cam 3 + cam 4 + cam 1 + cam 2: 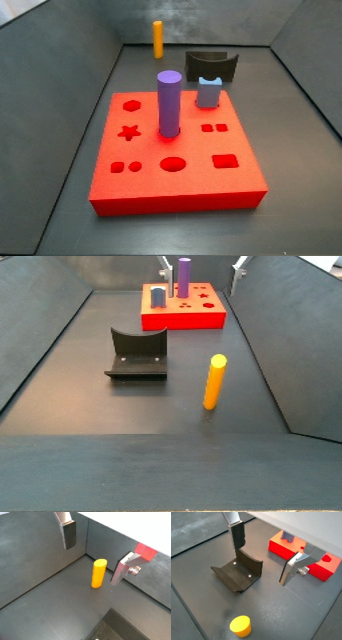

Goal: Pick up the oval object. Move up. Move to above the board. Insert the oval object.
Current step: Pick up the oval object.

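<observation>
I need to grip the orange-yellow oval object next so that my gripper can insert it into the board (181, 200), and I should hold it by its upper part (158, 28).
The oval object (99, 573) is a slim orange-yellow peg standing upright on the dark floor, apart from everything else; it also shows as the oval object (214, 381) and the oval object (158, 38). My gripper (94, 553) hangs open above the floor with nothing between its fingers; the peg stands below it, touching neither finger. In a wrist view the gripper (263, 556) hovers over the fixture (238, 573), with the oval object (240, 626) at the frame's edge. The red board (181, 200) lies farther off. The gripper shows in only one side view.
A thick purple cylinder (170, 100) and a short light-blue peg (210, 92) stand in the board (181, 321). The dark curved fixture (138, 353) sits between board and peg. Grey walls (274, 326) enclose the floor on all sides.
</observation>
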